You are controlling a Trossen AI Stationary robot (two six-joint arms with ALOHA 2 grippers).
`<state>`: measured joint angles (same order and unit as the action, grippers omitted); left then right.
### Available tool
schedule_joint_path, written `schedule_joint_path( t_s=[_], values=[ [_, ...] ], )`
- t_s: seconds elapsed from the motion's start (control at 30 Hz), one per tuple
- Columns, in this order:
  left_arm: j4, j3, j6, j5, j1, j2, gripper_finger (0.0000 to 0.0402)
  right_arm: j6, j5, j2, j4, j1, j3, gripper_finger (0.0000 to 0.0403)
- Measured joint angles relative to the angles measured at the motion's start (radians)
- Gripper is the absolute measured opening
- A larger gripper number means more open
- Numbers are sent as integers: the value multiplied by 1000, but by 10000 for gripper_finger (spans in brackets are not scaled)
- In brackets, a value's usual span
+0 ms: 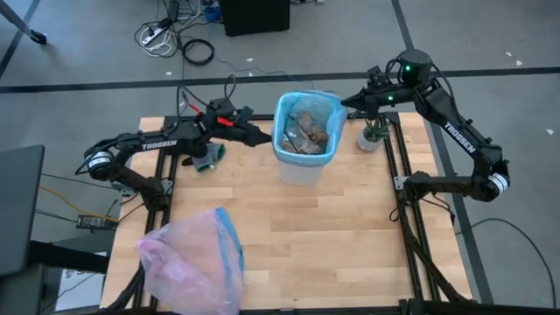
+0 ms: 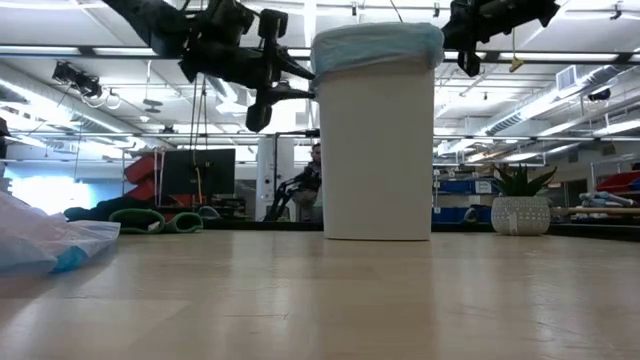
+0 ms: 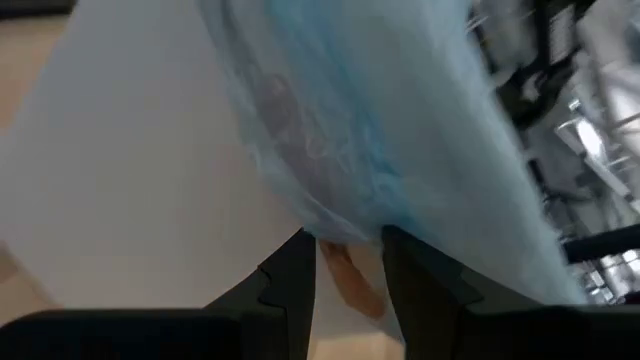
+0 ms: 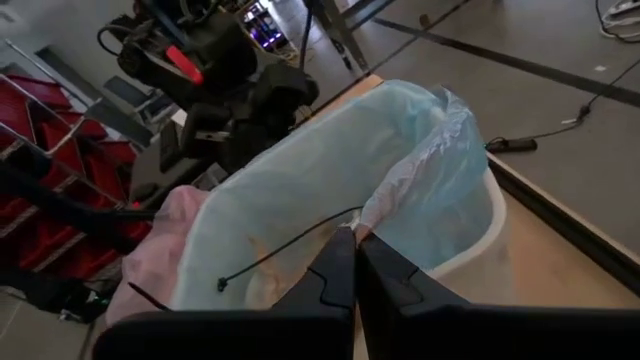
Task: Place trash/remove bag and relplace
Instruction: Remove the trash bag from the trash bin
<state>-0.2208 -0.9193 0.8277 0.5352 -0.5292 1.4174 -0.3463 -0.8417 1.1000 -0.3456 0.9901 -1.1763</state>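
My left gripper is to grab the light-blue bag by its folded rim (image 1: 278, 131) next. Then it can lift the full bag out of the white bin (image 1: 302, 171).
A white bin (image 1: 302, 171) stands upright on the table's far middle. It is lined with the light-blue bag (image 1: 283, 131), whose rim is folded over the bin's top (image 2: 375, 45). The trash (image 1: 308, 129), wrappers and brown bits, lies inside, with a thin dark twig (image 4: 290, 250). My left gripper (image 3: 348, 250) is open and level at the bin's left side, its fingertips at the bag's overhang. My right gripper (image 4: 353, 240) is shut at the bin's far right rim. My left gripper: I cannot tell whether its fingertips (image 3: 295, 260) touch the bag's overhang. My right gripper pinches the bag's rim edge (image 4: 372, 215) between its two fingers, coming nearly level from the table's far right. The film rises to a peak at the fingertips, off the bin's bare white rim (image 4: 490, 215).
A pale pink bag with a blue band (image 1: 192, 258) lies on the table's near left. A small potted plant (image 1: 372, 136) stands right of the bin, under my right arm. A green object (image 1: 210, 156) lies beneath my left arm. Bare wood stretches in front of the bin.
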Motion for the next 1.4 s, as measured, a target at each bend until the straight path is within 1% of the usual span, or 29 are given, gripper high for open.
schedule_joint_path(
  t_s=[0.13,0.23,0.3,0.43,0.47,0.73,0.77,0.87,0.97,1.13,1.3,1.4],
  values=[
    [-130,42,38,1,-2,0,127,-15,0,0,1,0,0,0],
    [-152,46,41,1,-2,0,118,-29,0,0,15,0,0,0],
    [-151,46,40,1,-2,0,95,-40,8,0,23,0,0,0],
    [-150,46,19,1,-2,0,19,-46,15,0,32,0,0,0],
    [-150,46,18,2,-2,0,11,-50,15,0,32,0,0,0],
    [-147,46,42,90,-2,-3,3,-54,16,0,9,0,0,0],
    [-152,46,46,107,-2,-4,3,-53,15,0,-6,0,0,0],
    [-185,46,71,212,-2,-5,2,-51,17,2,-35,-10,0,0],
    [-210,46,103,257,7,-5,2,-58,24,2,-13,-44,0,0],
    [-383,46,222,270,5,-9,1,-97,47,2,70,-113,0,0],
    [-680,46,405,260,-3,-12,1,-107,94,2,90,-146,0,0],
    [-729,45,456,237,-8,-13,1,-124,98,2,108,-149,0,0]
  ],
)
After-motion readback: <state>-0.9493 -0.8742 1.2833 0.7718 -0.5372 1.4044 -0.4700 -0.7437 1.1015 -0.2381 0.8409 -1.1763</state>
